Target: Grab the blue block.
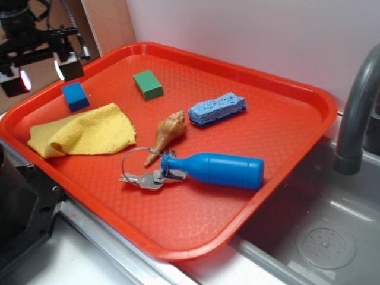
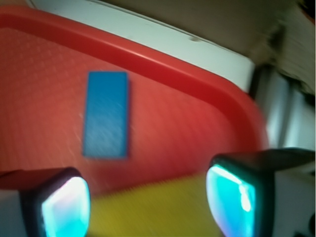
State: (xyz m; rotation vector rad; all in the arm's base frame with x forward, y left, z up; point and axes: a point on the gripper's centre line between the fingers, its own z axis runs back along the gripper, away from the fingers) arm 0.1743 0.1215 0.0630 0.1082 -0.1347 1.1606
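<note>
My gripper's fingers still hover over the yellow cloth (image 1: 83,132), short of the block, so closing now would miss. It should lower about 3 cm and move about 3 cm across toward the blue block (image 1: 75,95) next, before closing.
The blue block (image 1: 75,95) sits on the red tray (image 1: 285,124) near its far left rim, just behind the yellow cloth (image 1: 83,132). In the wrist view the blue block (image 2: 106,114) lies on the tray, above and left of the gap between the jaws. My gripper (image 1: 40,72) hovers above the tray's left rim, up and to the left of the block, not touching it. In the wrist view the gripper (image 2: 148,202) is open, its two fingers wide apart with only cloth and tray between them.
On the tray also lie a green block (image 1: 148,84), a light-blue sponge (image 1: 217,108), a seashell (image 1: 166,133), a key ring (image 1: 142,172) and a blue bottle-shaped cylinder (image 1: 217,170). A sink (image 1: 320,237) with a grey faucet (image 1: 356,113) lies to the right.
</note>
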